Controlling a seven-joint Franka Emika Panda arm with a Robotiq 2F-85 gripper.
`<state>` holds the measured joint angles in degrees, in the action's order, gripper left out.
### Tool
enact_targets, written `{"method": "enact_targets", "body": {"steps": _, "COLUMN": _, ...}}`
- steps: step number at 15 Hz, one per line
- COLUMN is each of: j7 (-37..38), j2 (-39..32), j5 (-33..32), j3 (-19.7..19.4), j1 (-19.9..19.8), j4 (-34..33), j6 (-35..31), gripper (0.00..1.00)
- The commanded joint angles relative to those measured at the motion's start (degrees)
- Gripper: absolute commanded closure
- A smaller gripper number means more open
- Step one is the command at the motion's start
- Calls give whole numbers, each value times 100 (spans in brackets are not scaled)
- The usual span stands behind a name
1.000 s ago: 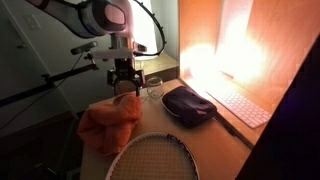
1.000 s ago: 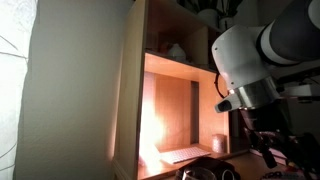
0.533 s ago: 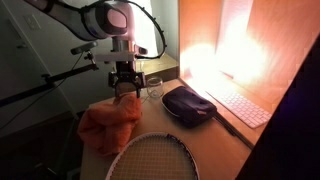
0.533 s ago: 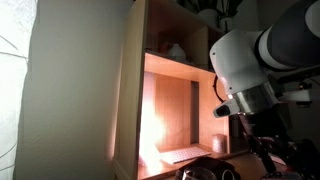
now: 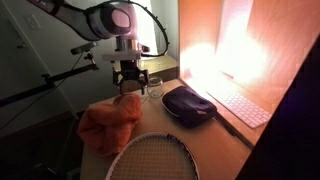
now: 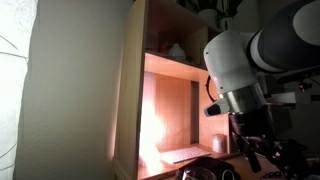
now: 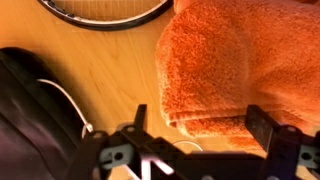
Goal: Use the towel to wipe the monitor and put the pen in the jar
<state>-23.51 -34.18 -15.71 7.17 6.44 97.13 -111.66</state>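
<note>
My gripper is to grab the orange towel (image 5: pixel 110 125) by its far edge next. The rest then hangs free to wipe the monitor.
The orange towel (image 5: pixel 110 125) lies crumpled on the wooden desk, near its front; it also fills the upper right of the wrist view (image 7: pixel 220 55). My gripper (image 5: pixel 128 82) hangs open and empty just above the towel's far edge; in the wrist view its two fingers (image 7: pixel 200 130) straddle that edge without touching. A small glass jar (image 5: pixel 153 86) stands just beyond the gripper. A light (image 5: pixel 240 40) glows brightly at the back right. I see no pen in any view.
A black pouch (image 5: pixel 188 105) lies beside the towel, also in the wrist view (image 7: pixel 30 100). A racket head (image 5: pixel 150 158) sits at the desk's front edge. A white keyboard (image 5: pixel 240 105) lies in the lit wooden shelf. The arm's body (image 6: pixel 250 70) fills the right side of an exterior view.
The gripper has lowered a little toward the towel and shifted slightly toward the jar, still open. The towel has not moved.
</note>
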Motion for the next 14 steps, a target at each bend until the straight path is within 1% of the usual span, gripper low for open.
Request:
{"method": "enact_targets", "body": {"steps": 1, "j7": -283, "j2": -313, "j5": -57, "j3": -3, "j1": -23, "j4": -407, "j6": 130, "gripper": 0}}
{"method": "enact_targets", "body": {"steps": 4, "j7": -373, "j2": -484, "j5": -60, "j3": -22, "j1": -17, "j4": -585, "j6": 263, "gripper": 0}}
{"method": "enact_targets", "body": {"steps": 7, "j7": -292, "j2": -609, "j5": -4, "j3": -37, "j1": -21, "j4": -737, "j6": 400, "gripper": 0}}
{"method": "enact_targets", "body": {"steps": 8, "j7": -276, "j2": -613, "j5": -11, "j3": -36, "j1": -25, "j4": -735, "j6": 332, "gripper": 25}}
{"method": "enact_targets", "body": {"steps": 9, "j7": -262, "j2": -620, "j5": -13, "j3": -39, "j1": -28, "j4": -746, "j6": 306, "gripper": 28}}
{"method": "enact_targets", "body": {"steps": 10, "j7": -285, "j2": -629, "j5": 10, "j3": -26, "j1": -41, "j4": -765, "j6": 303, "gripper": 34}}
{"method": "enact_targets", "body": {"steps": 11, "j7": -256, "j2": -634, "j5": -5, "j3": -34, "j1": -28, "j4": -781, "j6": 293, "gripper": 44}}
{"method": "enact_targets", "body": {"steps": 14, "j7": -291, "j2": -614, "j5": 12, "j3": -13, "j1": -37, "j4": -795, "j6": 272, "gripper": 66}}
